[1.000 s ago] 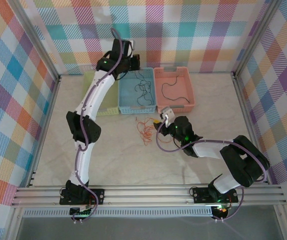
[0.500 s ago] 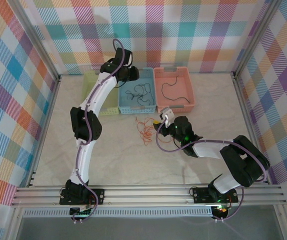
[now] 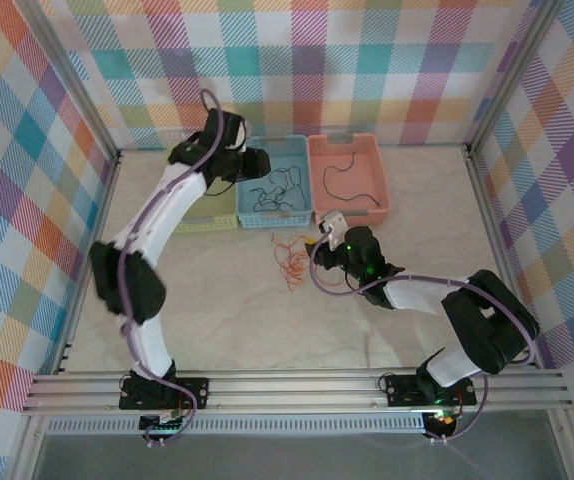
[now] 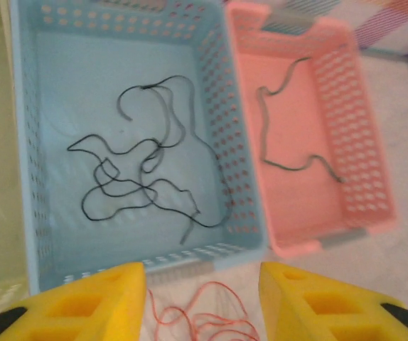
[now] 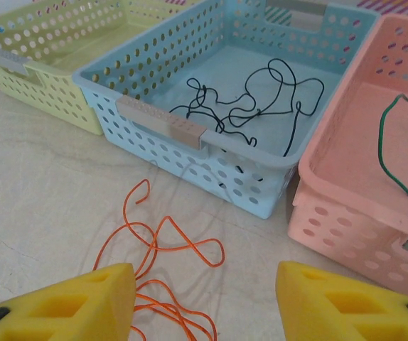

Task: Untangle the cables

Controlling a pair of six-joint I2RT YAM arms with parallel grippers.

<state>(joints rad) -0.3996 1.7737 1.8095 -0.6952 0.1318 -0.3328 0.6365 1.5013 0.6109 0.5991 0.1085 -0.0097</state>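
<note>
I need to grab the orange-red cable by its nearest outer piece [image 5: 207,318] with my right gripper next. This leaves other loops free for my left gripper to untangle.
The orange-red cable [image 3: 289,262] lies in loose loops on the table in front of the baskets [image 5: 154,259] [image 4: 205,318]. A black cable [image 3: 277,185] is coiled inside the blue basket [image 3: 297,215] [image 4: 140,174] [image 5: 257,106]. A dark green cable [image 3: 345,172] rests in the pink basket [image 3: 379,175] [image 4: 278,124] [image 5: 392,153]. My left gripper [image 3: 257,163] hovers over the blue basket's left side, open with nothing between its yellow fingers [image 4: 83,302]. My right gripper [image 3: 317,243] is low beside the orange-red cable, open, with the loops just ahead of its left finger [image 5: 69,302].
A pale yellow-green basket [image 3: 192,222] [image 5: 55,42] stands left of the blue one, partly under my left arm. The three baskets line the back wall. Metal frame rails border the table on both sides.
My left gripper has opened and swung left and toward me from the blue basket's far edge. The black cable now lies loose in that basket. My right arm has barely moved.
</note>
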